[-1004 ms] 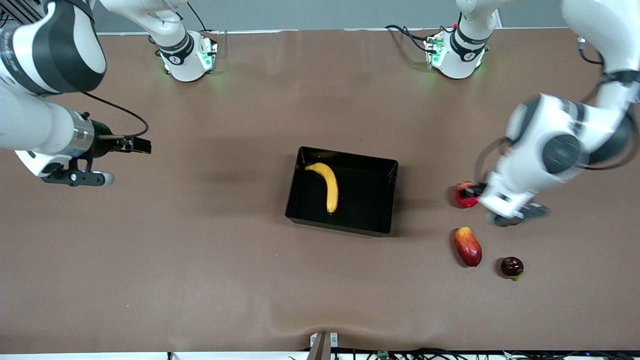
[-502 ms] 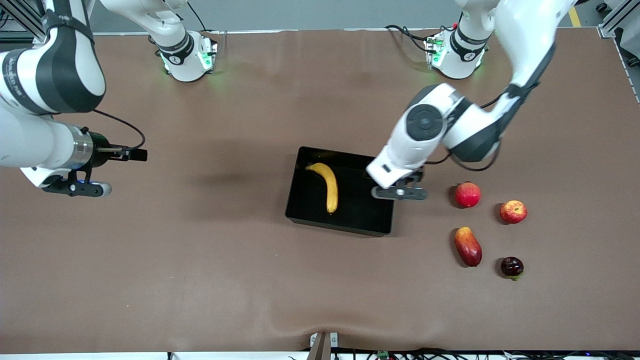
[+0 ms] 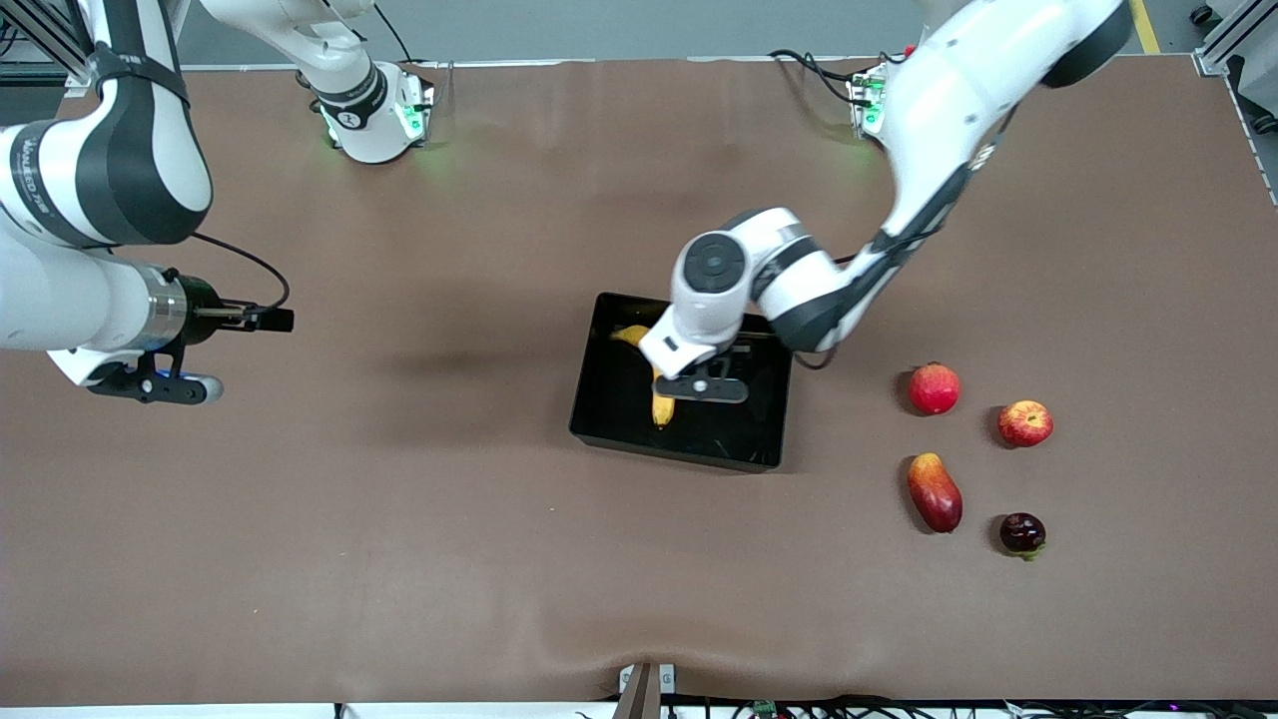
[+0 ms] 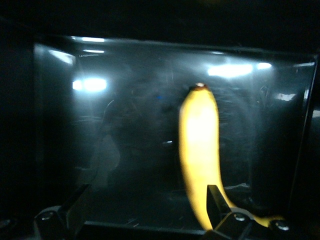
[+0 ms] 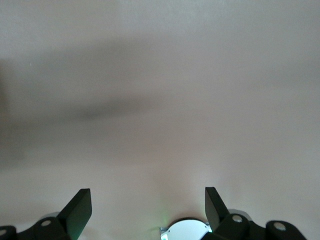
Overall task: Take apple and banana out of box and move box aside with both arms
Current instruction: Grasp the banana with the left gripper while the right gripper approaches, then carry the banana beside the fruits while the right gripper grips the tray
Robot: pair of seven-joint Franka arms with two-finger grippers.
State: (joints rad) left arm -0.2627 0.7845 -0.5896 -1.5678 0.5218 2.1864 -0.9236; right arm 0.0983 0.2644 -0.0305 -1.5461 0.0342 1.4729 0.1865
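Observation:
The banana (image 4: 200, 145) needs to come out of the black box, so my left gripper should grab it by its curved middle (image 4: 205, 185) next.
The black box (image 3: 741, 431) lies mid-table with the yellow banana (image 3: 662, 407) in it, partly covered by my left arm. My left gripper (image 3: 705, 385) hovers over the box, open and empty. In the left wrist view the banana (image 4: 200, 145) lies on the box floor (image 4: 115, 150), and the left gripper (image 4: 146, 206) has one finger just over the fruit's edge. The streaked red apple (image 3: 1025, 422) rests on the table toward the left arm's end. My right gripper (image 3: 150, 384) waits open over bare table at the right arm's end; the right wrist view shows the right gripper (image 5: 147, 207) with only tabletop between its fingers.
A plain red round fruit (image 3: 934, 388) sits beside the apple, toward the box. A red-yellow mango (image 3: 934, 491) and a small dark fruit (image 3: 1022, 532) lie nearer to the front camera. Cables run along the table's front edge (image 3: 644, 689).
My left arm has swung from above the loose fruits at its end of the table to above the box and banana. The right arm has barely shifted.

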